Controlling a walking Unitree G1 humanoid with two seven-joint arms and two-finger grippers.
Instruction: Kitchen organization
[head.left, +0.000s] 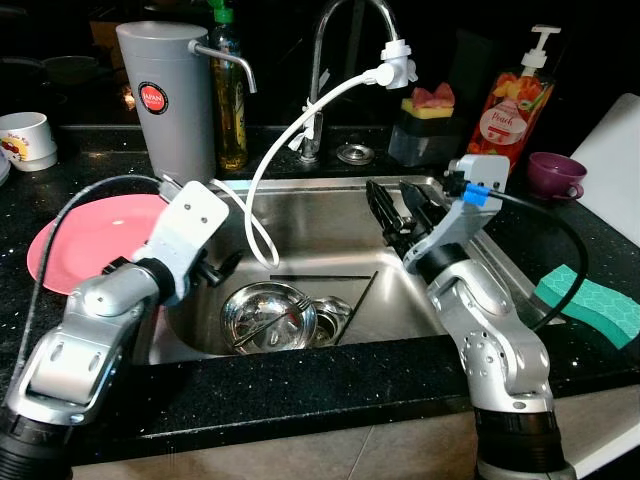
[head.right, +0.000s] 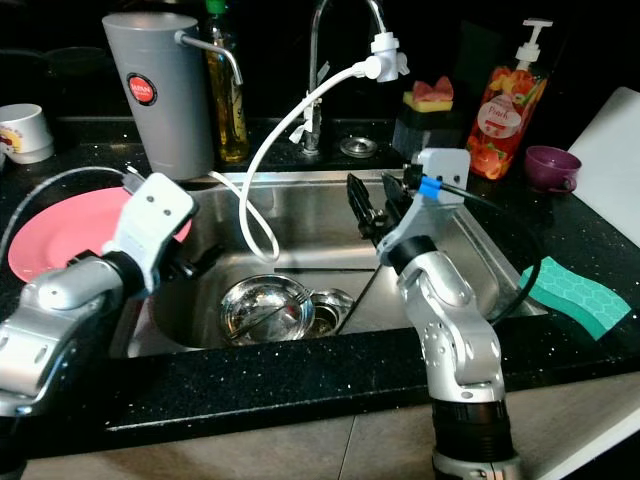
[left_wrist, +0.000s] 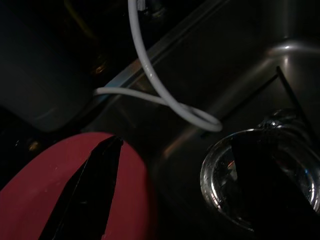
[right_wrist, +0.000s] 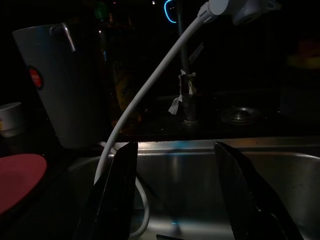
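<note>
My left gripper will grab the pink plate by its rim next, because the plate's wide flat middle is too wide for the gripper's fingers.
A steel bowl with cutlery in it sits on the floor of the steel sink, beside the drain. A pink plate lies on the black counter left of the sink. My left gripper is at the sink's left rim, open, with one finger over the plate's edge and the other above the bowl. My right gripper hangs over the right half of the sink, open with nothing between its fingers, and points toward the back wall and faucet.
A white hose loops from the faucet down into the sink. A grey water jug, oil bottle, sponge holder, soap dispenser and purple cup line the back. A green sponge lies right.
</note>
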